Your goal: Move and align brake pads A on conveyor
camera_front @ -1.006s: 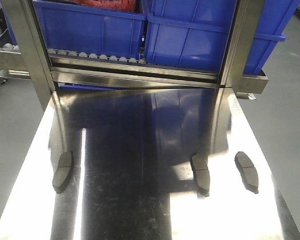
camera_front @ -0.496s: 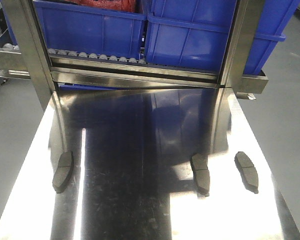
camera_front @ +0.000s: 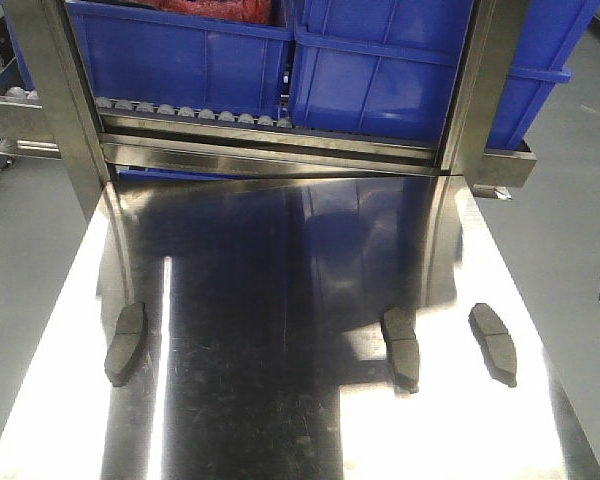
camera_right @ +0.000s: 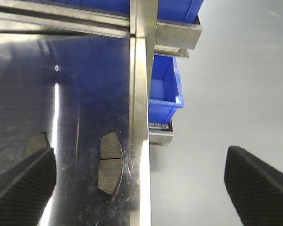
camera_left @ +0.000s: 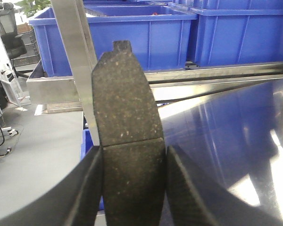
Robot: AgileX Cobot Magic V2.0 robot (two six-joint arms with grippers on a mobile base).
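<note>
My right gripper should next grab the brake pad A by its grooved middle (camera_front: 494, 336) to align it on the conveyor. That leaves the brake pad's ends free.
Three brake pads A lie on the shiny steel table (camera_front: 270, 270): one at the left (camera_front: 126, 343), one right of the middle (camera_front: 401, 347), one near the right edge (camera_front: 494, 342). In the left wrist view my left gripper (camera_left: 134, 150) is shut on another dark grey brake pad (camera_left: 125, 108), held upright off the table's left side. My right gripper (camera_right: 139, 155) stands wide open above the table's right edge. The right pad (camera_right: 109, 165) lies between its fingers, nearer the left one. The middle pad (camera_right: 35, 143) is partly hidden behind that finger. The conveyor is out of view.
Behind the table stands a steel roller rack (camera_front: 270, 135) with large blue bins (camera_front: 180, 55) and upright steel posts (camera_front: 65, 110). A small blue bin (camera_right: 165, 94) sits under the rack on the right. Grey floor (camera_right: 226, 94) lies on both sides of the table.
A dark part has come into the front view at the right edge, beside the table. The three pads on the table have not moved.
</note>
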